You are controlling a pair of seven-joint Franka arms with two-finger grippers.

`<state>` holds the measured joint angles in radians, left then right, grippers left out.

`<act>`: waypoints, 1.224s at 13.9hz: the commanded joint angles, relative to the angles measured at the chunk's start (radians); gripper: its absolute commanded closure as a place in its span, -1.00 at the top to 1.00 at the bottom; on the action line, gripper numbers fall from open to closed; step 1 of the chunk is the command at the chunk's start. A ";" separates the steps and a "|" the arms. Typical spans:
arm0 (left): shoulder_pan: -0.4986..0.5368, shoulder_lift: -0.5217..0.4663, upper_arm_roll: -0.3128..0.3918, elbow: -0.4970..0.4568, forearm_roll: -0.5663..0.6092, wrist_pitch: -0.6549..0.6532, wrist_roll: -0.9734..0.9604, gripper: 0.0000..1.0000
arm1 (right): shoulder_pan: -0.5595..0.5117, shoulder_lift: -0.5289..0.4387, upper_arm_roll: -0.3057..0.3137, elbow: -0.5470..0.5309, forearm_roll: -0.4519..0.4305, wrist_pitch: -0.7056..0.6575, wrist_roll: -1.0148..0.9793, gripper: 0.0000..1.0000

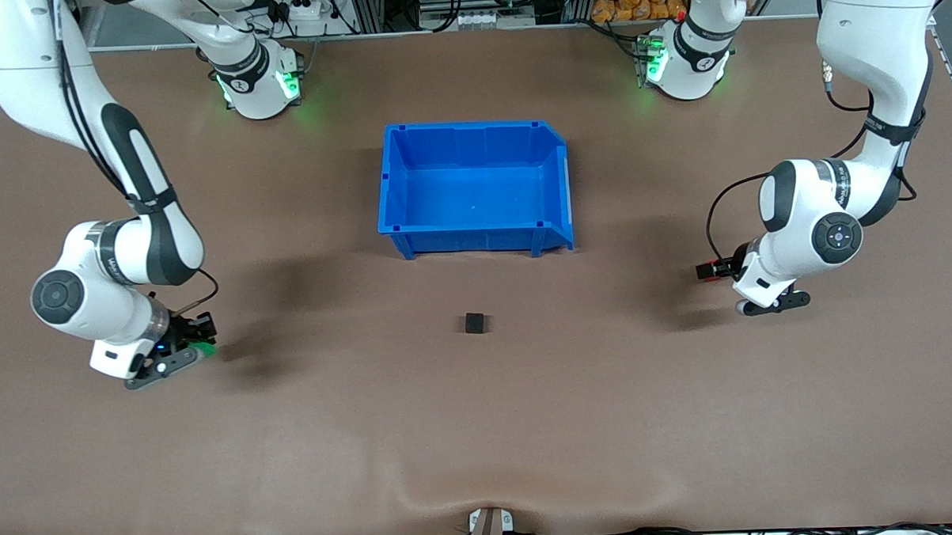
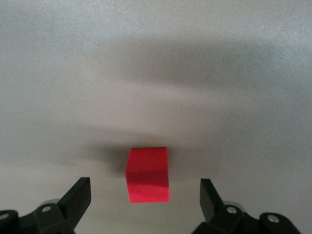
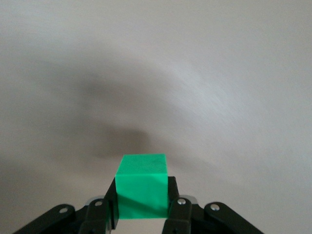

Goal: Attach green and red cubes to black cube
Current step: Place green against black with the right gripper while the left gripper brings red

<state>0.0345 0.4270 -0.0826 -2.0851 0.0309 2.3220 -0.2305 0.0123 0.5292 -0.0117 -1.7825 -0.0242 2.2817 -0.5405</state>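
The robot's left gripper will next grab two opposite sides of the red cube, so that it can attach the red cube (image 1: pixel 710 269) to the black cube (image 1: pixel 475 323).
The black cube (image 1: pixel 475 323) sits alone on the brown table, nearer the front camera than the blue bin. My right gripper (image 1: pixel 196 341) is low at the right arm's end of the table. It is shut on the green cube (image 1: pixel 204 350). In the right wrist view the fingers (image 3: pixel 174 195) press both sides of the green cube (image 3: pixel 142 187). My left gripper (image 1: pixel 715 271) is low at the left arm's end, open around the red cube (image 1: pixel 710 269). In the left wrist view the red cube (image 2: pixel 148 174) rests on the table between the spread fingers (image 2: pixel 78 195), touching neither.
An empty blue bin (image 1: pixel 474 220) stands in the middle of the table, farther from the front camera than the black cube. The two arm bases (image 1: pixel 256 81) stand along the table's back edge.
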 commanded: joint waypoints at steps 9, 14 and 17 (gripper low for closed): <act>0.005 0.056 0.000 0.036 -0.032 0.008 -0.009 0.40 | 0.254 0.063 -0.001 0.193 -0.011 -0.085 -0.329 -1.00; 0.012 0.049 -0.002 0.036 -0.036 0.007 -0.013 -0.89 | 0.406 0.224 -0.001 0.388 -0.014 -0.076 -0.459 -1.00; 0.013 0.044 0.000 0.048 -0.039 0.007 -0.015 -1.00 | 0.478 0.278 -0.001 0.460 -0.008 -0.086 -0.484 -1.00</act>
<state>0.0401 0.4780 -0.0795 -2.0501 0.0029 2.3277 -0.2314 0.4579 0.7523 -0.0042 -1.4133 -0.0242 2.2237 -0.9931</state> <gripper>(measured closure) 0.604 0.599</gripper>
